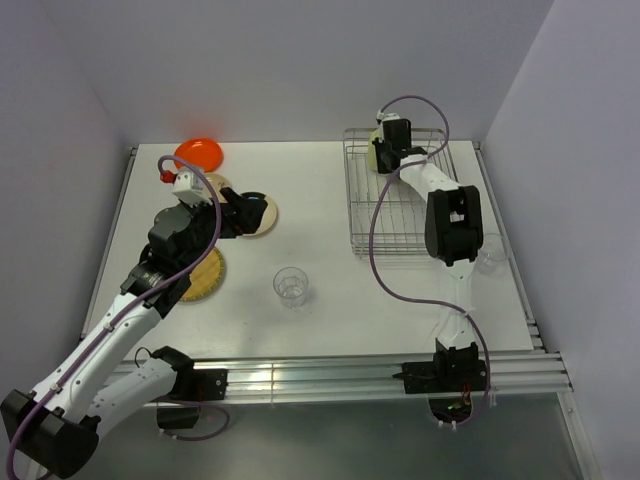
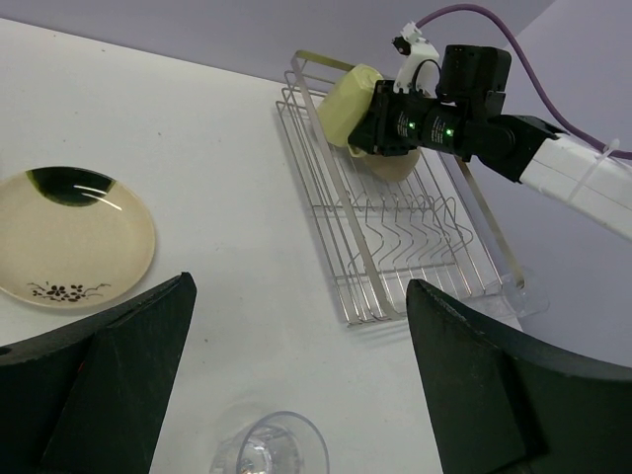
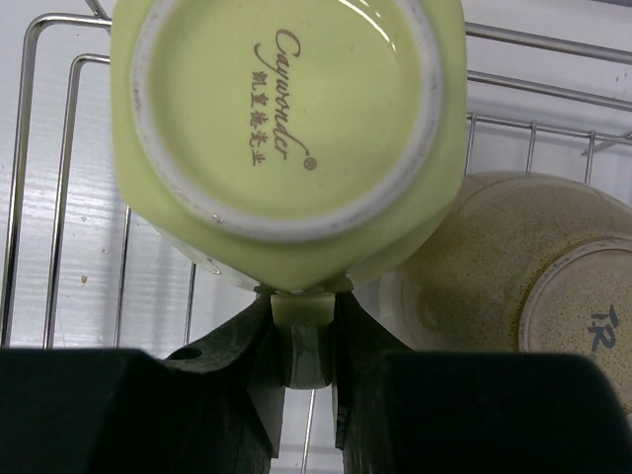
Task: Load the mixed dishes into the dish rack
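Note:
The mug has wires below and the cream bowl beside and would settle bottom-up in the dish rack [image 1: 400,215], so it is time for my right gripper to open.
My right gripper [image 3: 304,308] is shut on the handle of the pale yellow-green mug [image 3: 286,118], which hangs bottom-up over the far left corner of the dish rack [image 1: 400,215]. Beside it in the rack lies the cream bowl [image 3: 533,267], upside down. My left gripper [image 2: 301,288] is open and holds nothing; it hovers over the table above the left part of the cream plate with dark mark [image 1: 265,215]. The clear glass [image 1: 291,286] stands mid-table. The woven plate [image 1: 207,277] lies under my left arm. The orange plate [image 1: 199,153] and the tan plate [image 1: 216,182] lie at the far left.
Walls close the table in at the back and both sides. A small clear plastic piece [image 1: 490,256] sits at the rack's near right corner. The metal rail [image 1: 330,375] with both arm bases runs along the near edge.

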### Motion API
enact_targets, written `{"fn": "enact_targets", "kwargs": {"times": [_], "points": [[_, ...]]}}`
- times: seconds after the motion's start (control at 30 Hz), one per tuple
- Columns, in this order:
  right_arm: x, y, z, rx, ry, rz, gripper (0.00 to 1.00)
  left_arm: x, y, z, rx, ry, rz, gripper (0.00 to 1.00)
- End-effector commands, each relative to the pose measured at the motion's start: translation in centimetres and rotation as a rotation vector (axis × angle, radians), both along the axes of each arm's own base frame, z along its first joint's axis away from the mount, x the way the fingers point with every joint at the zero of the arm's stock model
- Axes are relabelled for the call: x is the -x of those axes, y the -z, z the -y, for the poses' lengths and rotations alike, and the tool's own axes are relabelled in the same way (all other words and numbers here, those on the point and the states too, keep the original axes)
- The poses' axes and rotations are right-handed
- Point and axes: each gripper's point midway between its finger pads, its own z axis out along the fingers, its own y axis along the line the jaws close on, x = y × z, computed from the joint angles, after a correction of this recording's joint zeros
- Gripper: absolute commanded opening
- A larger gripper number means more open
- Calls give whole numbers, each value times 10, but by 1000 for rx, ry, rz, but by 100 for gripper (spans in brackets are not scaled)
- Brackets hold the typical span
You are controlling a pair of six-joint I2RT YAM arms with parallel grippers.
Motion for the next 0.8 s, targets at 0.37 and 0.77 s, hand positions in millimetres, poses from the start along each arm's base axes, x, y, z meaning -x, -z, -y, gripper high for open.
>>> {"fn": "enact_targets", "kwargs": {"times": [0.37,0.77], "points": [[-23,-51,18,-43,26,157,52,-1,-11,-3,30,-12,28,95],[1,-99,4,-103,-88,231,77,-10,7,-20,-6,-118,-82,94]]}}
